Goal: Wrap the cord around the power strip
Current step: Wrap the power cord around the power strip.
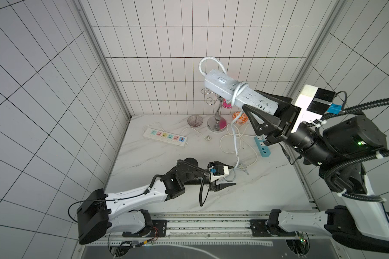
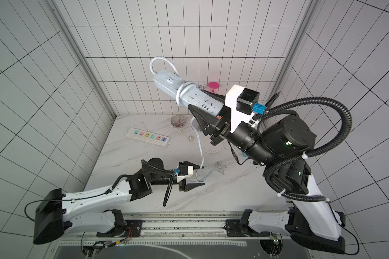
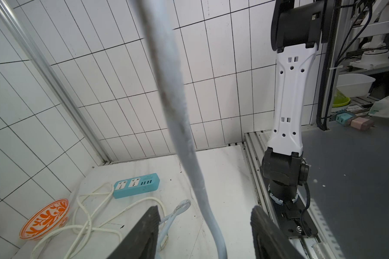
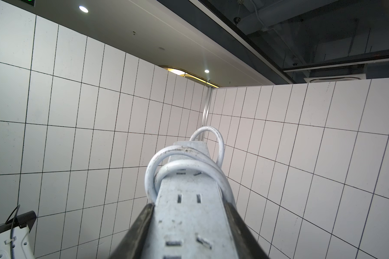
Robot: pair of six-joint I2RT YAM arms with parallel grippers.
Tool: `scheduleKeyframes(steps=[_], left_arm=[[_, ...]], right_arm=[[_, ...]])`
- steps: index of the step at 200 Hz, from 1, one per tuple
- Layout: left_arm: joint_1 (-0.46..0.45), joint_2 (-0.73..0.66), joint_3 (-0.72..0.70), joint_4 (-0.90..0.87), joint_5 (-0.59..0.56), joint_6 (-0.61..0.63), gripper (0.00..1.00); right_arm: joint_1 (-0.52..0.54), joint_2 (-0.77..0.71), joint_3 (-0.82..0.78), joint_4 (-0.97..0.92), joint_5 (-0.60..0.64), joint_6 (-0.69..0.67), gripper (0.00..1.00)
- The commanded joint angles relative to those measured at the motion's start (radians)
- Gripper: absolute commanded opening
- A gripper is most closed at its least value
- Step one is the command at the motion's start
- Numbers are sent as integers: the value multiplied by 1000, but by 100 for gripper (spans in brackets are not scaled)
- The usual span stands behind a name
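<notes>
The cord has to wrap around the power strip, so my left gripper will next grab it low on its hanging part and leave free length above for that.
My right gripper is shut on one end of the pale blue-grey power strip and holds it high above the table, tilted. The cord loops off the strip's far end and circles its middle twice. From there it hangs down to the table. It runs between the fingers of my left gripper, which is open low over the table and not touching it. The cord's plug end lies on the table.
A white strip with multicoloured sockets lies at the back left. A bright blue strip and its looped white cable lie under the raised strip. At the back stand an orange bowl, a glass bowl and a metal stand.
</notes>
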Motion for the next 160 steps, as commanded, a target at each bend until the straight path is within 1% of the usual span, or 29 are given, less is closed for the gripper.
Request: scheduleKeyframes(steps=[1, 18, 48, 60, 93, 120, 127, 136, 141, 149, 160], left_arm=[[-16, 16, 33, 53, 17, -5, 60], [-17, 17, 26, 54, 18, -8, 54], [-18, 31, 1, 117, 32, -56, 52], [-18, 43, -2, 138, 39, -68, 50], [-18, 64, 5, 140, 61, -83, 29], [-18, 68, -1, 159, 91, -97, 27], [-18, 70, 1, 161, 98, -97, 21], [-18, 69, 8, 146, 102, -90, 9], [-18, 67, 10, 131, 101, -81, 4], [-18, 56, 10, 112, 100, -74, 0], [-18, 28, 2, 83, 95, -57, 0]], right_arm=[[5, -18, 82, 67, -10, 0, 0], [6, -23, 80, 67, -7, -4, 0], [5, -30, 74, 69, -10, -8, 0], [6, -33, 73, 70, -10, -10, 0], [5, -38, 73, 69, -6, -17, 0], [6, -41, 66, 70, -6, -20, 0], [5, -43, 64, 72, -5, -22, 0], [5, -45, 60, 71, 1, -26, 0], [5, -47, 59, 72, 7, -31, 0], [5, -49, 55, 72, 17, -38, 0], [5, -55, 48, 71, 32, -50, 0]])
